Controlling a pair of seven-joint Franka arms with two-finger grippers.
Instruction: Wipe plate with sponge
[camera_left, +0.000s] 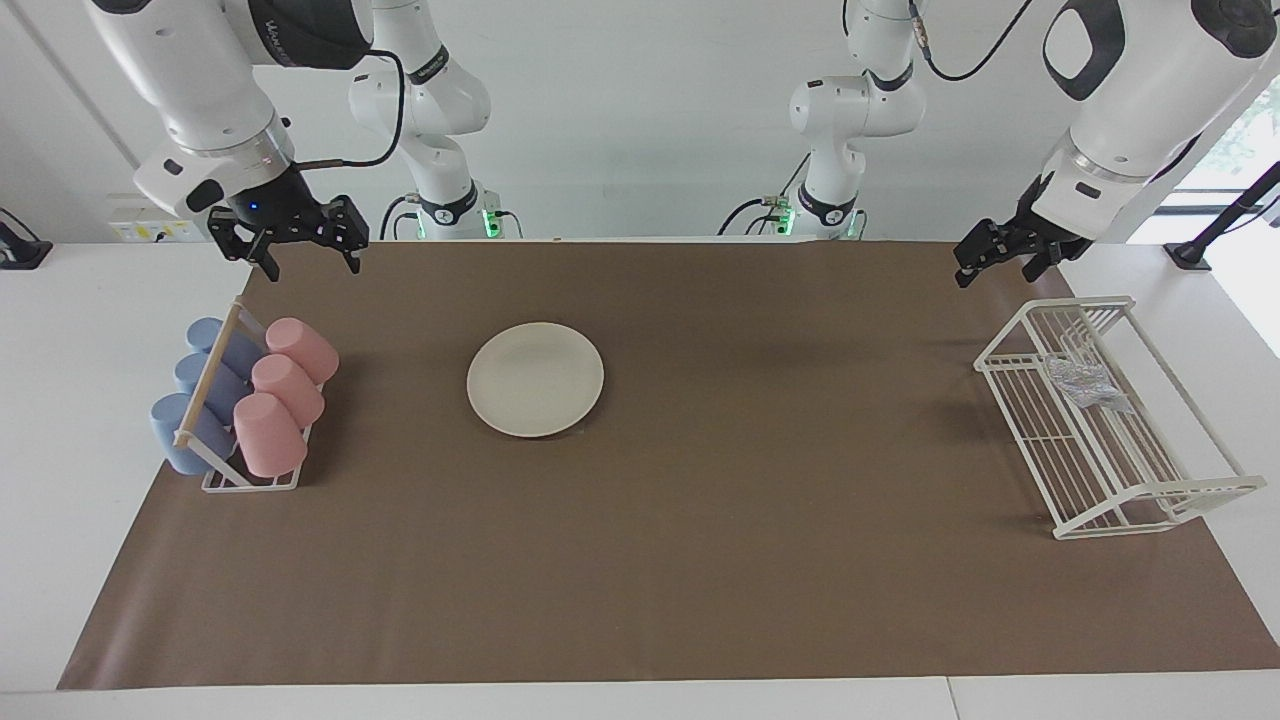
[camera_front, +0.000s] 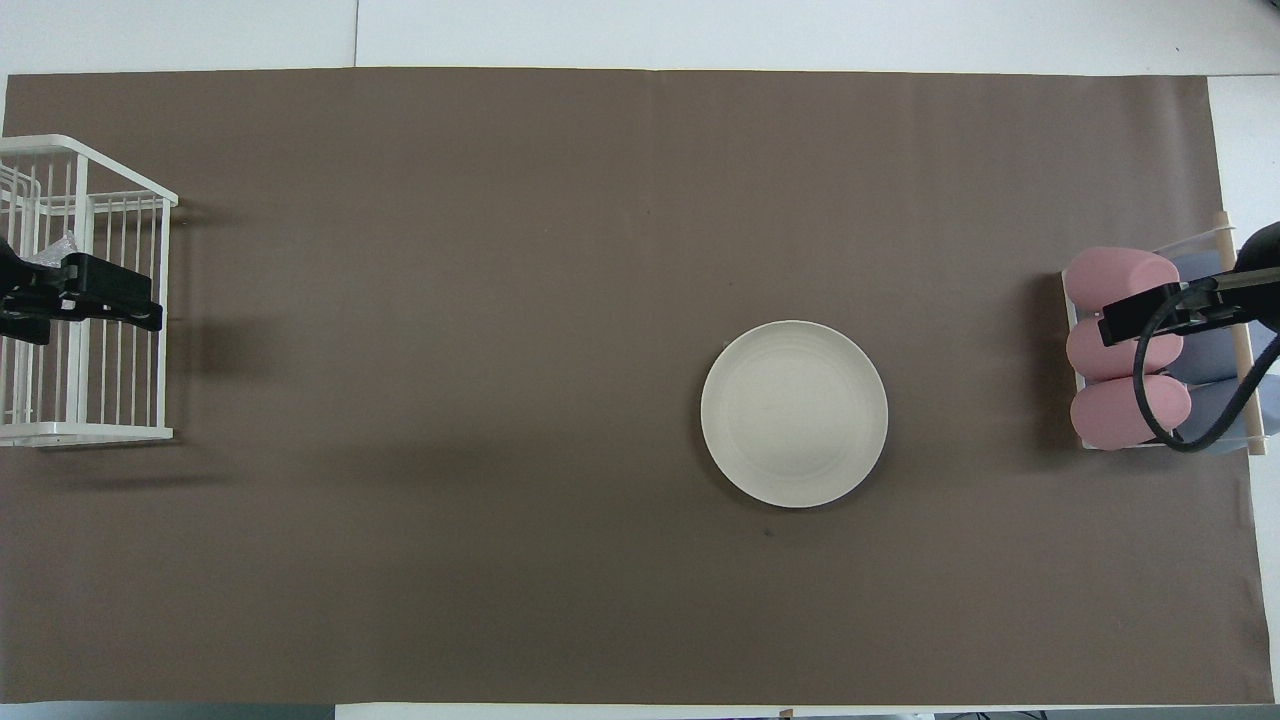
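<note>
I need to grab the silvery sponge's crumpled edge (camera_front: 56, 251) with my left gripper next, to wipe the cream-white plate (camera_front: 794, 413).
The cream-white plate (camera_left: 535, 379) (camera_front: 794, 413) lies flat on the brown mat, nearer the right arm's end of the table, with nothing on it. The sponge (camera_left: 1085, 383) (camera_front: 55, 248), a small silvery crumpled wad, rests inside the white wire rack (camera_left: 1055, 305) at the left arm's end. My left gripper (camera_left: 997, 272) hangs open and empty in the air over the middle of the rack. My right gripper (camera_left: 311, 265) hangs open and empty over the cup rack at the other end of the table. Neither gripper touches anything.
A low rack (camera_left: 250, 482) at the right arm's end holds three pink cups (camera_left: 285, 385) and three blue cups (camera_left: 200, 390) lying tilted. The brown mat (camera_left: 700, 520) covers most of the white table.
</note>
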